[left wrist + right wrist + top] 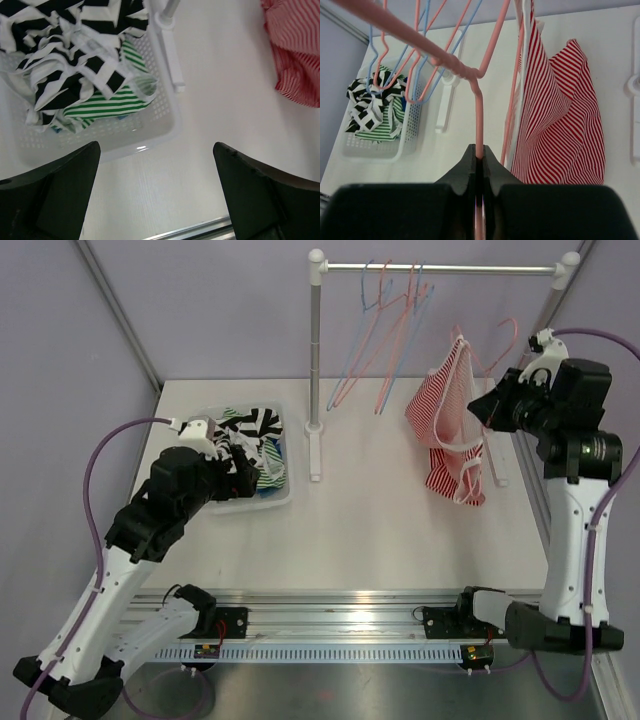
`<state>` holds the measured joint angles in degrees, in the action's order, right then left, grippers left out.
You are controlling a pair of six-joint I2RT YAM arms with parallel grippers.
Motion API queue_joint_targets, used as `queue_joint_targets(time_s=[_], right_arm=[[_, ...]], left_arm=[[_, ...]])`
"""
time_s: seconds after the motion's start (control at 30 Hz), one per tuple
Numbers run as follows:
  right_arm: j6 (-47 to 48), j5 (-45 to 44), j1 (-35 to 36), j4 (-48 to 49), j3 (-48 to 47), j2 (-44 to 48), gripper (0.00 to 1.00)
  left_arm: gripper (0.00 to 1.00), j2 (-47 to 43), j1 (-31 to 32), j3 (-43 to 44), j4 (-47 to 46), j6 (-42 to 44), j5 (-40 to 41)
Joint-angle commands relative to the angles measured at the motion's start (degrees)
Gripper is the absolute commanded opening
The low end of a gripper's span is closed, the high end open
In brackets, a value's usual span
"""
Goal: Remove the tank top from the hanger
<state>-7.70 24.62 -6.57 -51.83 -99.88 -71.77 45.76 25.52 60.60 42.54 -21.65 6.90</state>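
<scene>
My left gripper is to grab the tank top by its white-edged shoulder strap (460, 350) next, so the hanger stays free to slide out.
A red-and-white striped tank top (448, 420) hangs on a pink hanger (503, 338) at the right of the table, off the rack's rail. Its lower part hangs free above the table. My right gripper (487, 406) is shut on the hanger's wire. In the right wrist view the fingers (479, 153) pinch the pink hanger (478, 112), with the tank top (555, 125) just to the right. My left gripper (235, 450) hovers over the basket's near edge, open and empty (157, 195). The tank top's edge shows in the left wrist view (295, 55).
A white clothes rack (316, 370) stands at the back with several empty pink and blue hangers (390, 330) on its rail. A white basket (280, 498) of striped clothes (250, 430) sits at the left; it also shows in the left wrist view (167, 122).
</scene>
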Motion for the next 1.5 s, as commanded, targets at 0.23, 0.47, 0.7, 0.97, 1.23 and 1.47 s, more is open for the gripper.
queue_joint_targets(time_s=[0.23,0.47,0.7,0.97,1.23,1.47], right_arm=[[0.67,1.95,6.29,-8.02,9.6,20.16,0.0],[1.29,2.98,16.66,-11.62,12.6,26.94,0.0],[-0.03,2.79,21.07,-11.1,14.88,31.69,0.0],[-0.38,7.98,22.03,-9.87,13.83,31.6,0.0],[-0.3,8.95,22.12,-9.34,13.83,30.72,0.0],[-0.29,9.3,22.39,-9.34,13.48,30.81,0.0]], left_arm=[[0.99,13.91,26.48,19.79,-14.39,0.01,11.64],[0.99,25.94,34.24,27.03,-30.31,13.46,5.42],[0.98,32.9,34.34,29.23,-37.26,16.46,2.33],[0.84,36.51,34.34,28.96,-38.59,18.13,4.01],[0.66,37.38,34.42,27.2,-40.61,16.82,3.55],[0.53,38.27,34.42,27.29,-39.29,16.99,5.85]])
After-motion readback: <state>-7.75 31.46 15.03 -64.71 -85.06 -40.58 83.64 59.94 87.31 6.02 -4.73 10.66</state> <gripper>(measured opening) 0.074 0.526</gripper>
